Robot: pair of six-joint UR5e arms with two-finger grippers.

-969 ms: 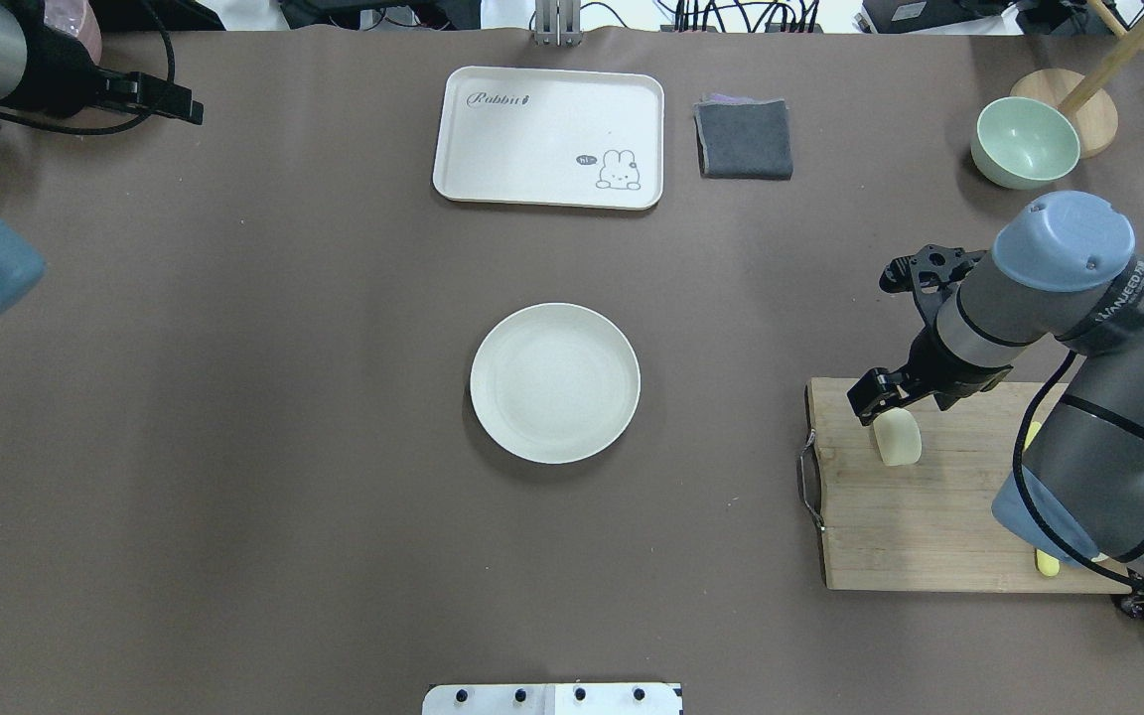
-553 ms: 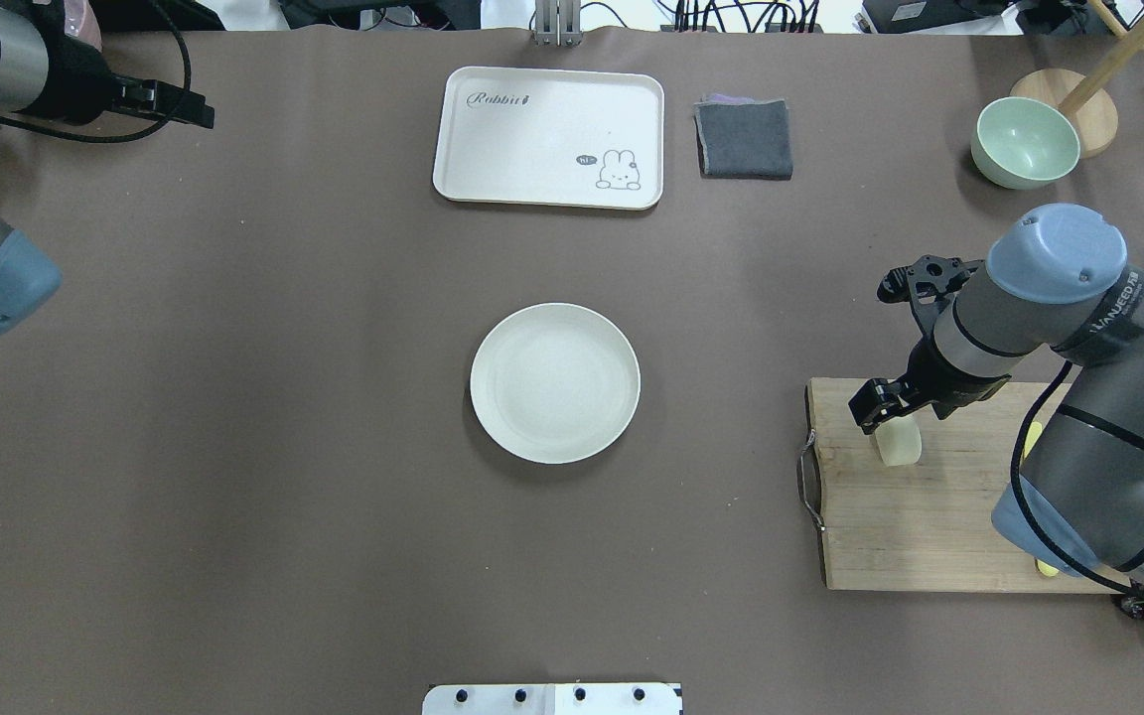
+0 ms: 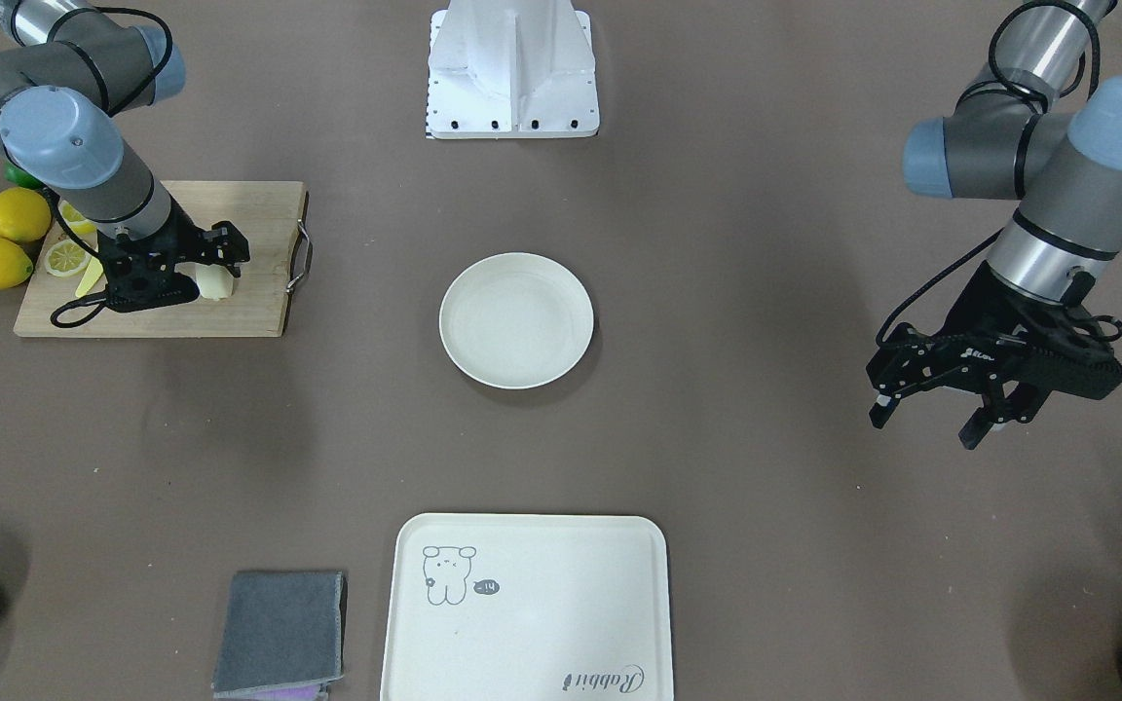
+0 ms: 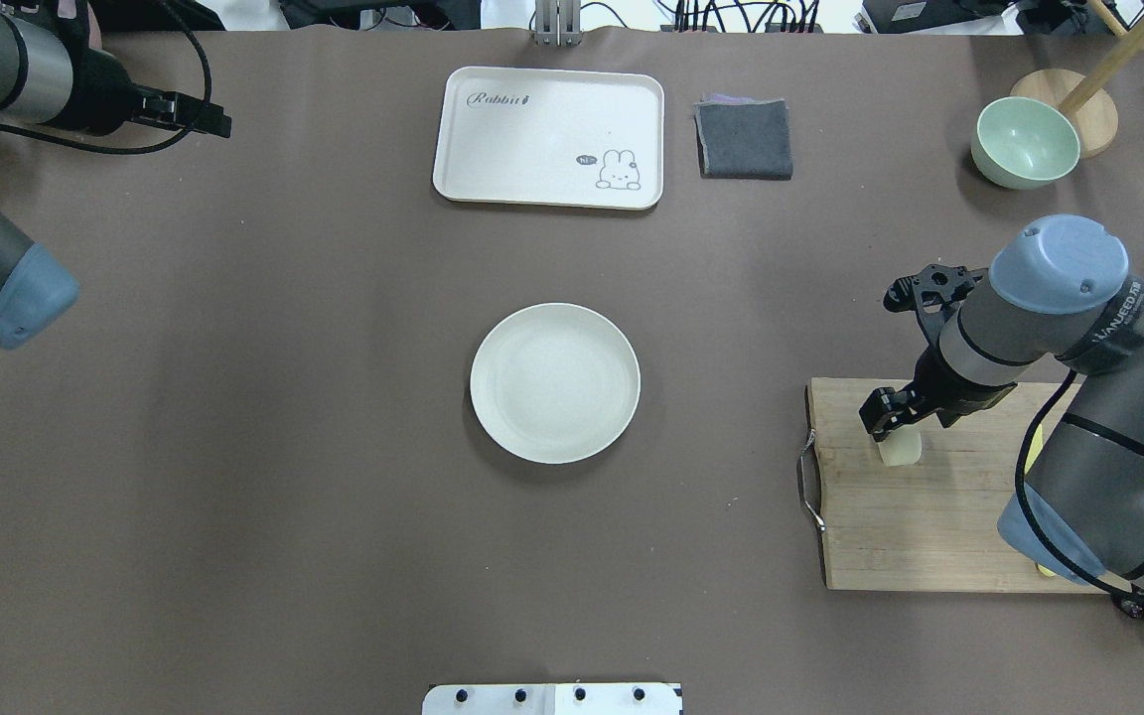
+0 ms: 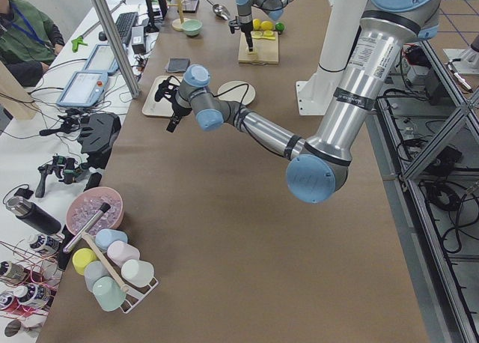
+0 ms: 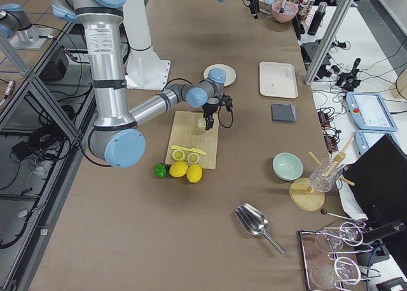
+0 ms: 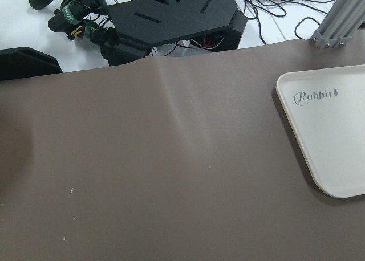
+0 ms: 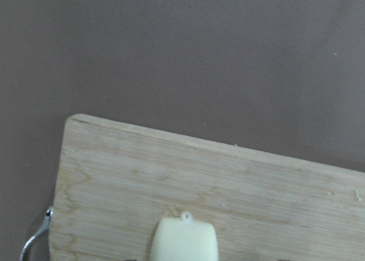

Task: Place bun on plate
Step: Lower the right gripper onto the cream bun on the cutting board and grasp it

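Next, to place the bun on the plate (image 3: 516, 319), my right gripper grabs the bun around its soft-looking middle (image 3: 214, 284).
The bun (image 4: 900, 450) is a pale cream block lying on the wooden cutting board (image 4: 929, 526) at the right. My right gripper (image 4: 892, 427) is low over it, open, with its fingers on either side of the bun (image 3: 213, 284). The right wrist view shows the bun (image 8: 184, 241) at the bottom edge on the board (image 8: 228, 175). The round cream plate (image 4: 554, 382) sits bare in the middle of the table, well to the left of the bun. My left gripper (image 3: 929, 414) hangs open and holds nothing, far from both.
A cream tray (image 4: 547, 134) with a rabbit drawing and a folded grey cloth (image 4: 744, 139) lie at the far side. A pale green bowl (image 4: 1024, 144) stands at the far right. Whole lemons (image 3: 19, 212) and lemon slices (image 3: 66, 258) crowd the board's outer end.
My right gripper has come down from just above the bun to around it. The left arm has drifted a little to the right along the far edge.
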